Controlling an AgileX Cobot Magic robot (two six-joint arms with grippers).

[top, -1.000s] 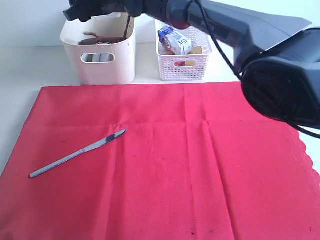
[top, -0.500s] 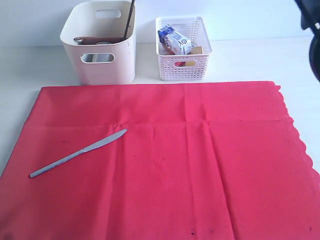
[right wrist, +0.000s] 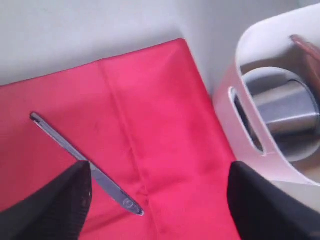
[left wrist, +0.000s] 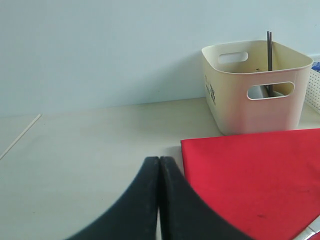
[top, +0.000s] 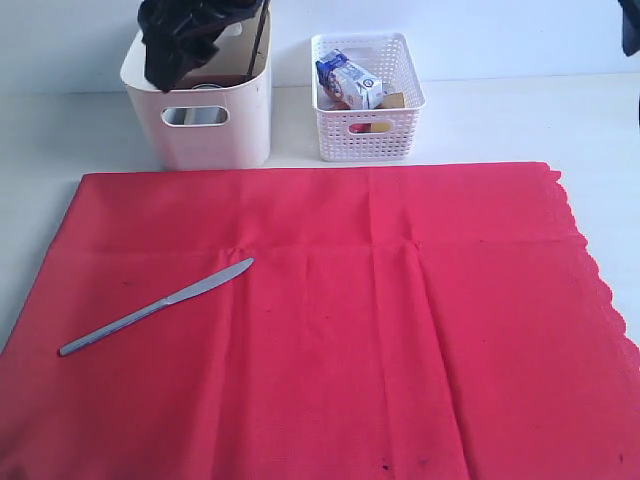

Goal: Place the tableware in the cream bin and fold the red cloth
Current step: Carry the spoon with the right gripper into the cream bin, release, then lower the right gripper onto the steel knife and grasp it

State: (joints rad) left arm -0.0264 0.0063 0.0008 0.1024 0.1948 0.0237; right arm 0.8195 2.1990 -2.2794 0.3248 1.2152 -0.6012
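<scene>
My right gripper grabs the knife by its middle, where handle meets blade (top: 167, 301), next, to put the silver knife in the cream bin (top: 215, 125).
The red cloth (top: 400, 330) lies flat and unfolded, its scalloped edge on the right. On its left part rests the silver knife (top: 155, 306) (right wrist: 57, 137). Behind the cloth stands the cream bin (top: 215, 125) (left wrist: 235, 100), holding dark chopsticks (left wrist: 269, 50), a steel cup (right wrist: 287, 105) and a brown wooden piece. My right gripper (top: 185, 45) (right wrist: 160, 170) reaches across and hangs over the bin's near rim, open and empty. My left gripper (left wrist: 159, 161) is shut on nothing, low over bare table beside the cloth's left corner (left wrist: 187, 145); the exterior view does not show it.
A white lattice basket (top: 365, 135) stands to the right of the bin with a blue-silver milk carton (top: 348, 80) and food in it. Pale tabletop (top: 500, 110) runs behind the cloth to the wall. A bit of dark arm (top: 630, 25) shows at the top right.
The right arm, stretched over the bin a second ago, swung out of the exterior view, and its gripper is now back over the bin. Knife and cloth have not moved.
</scene>
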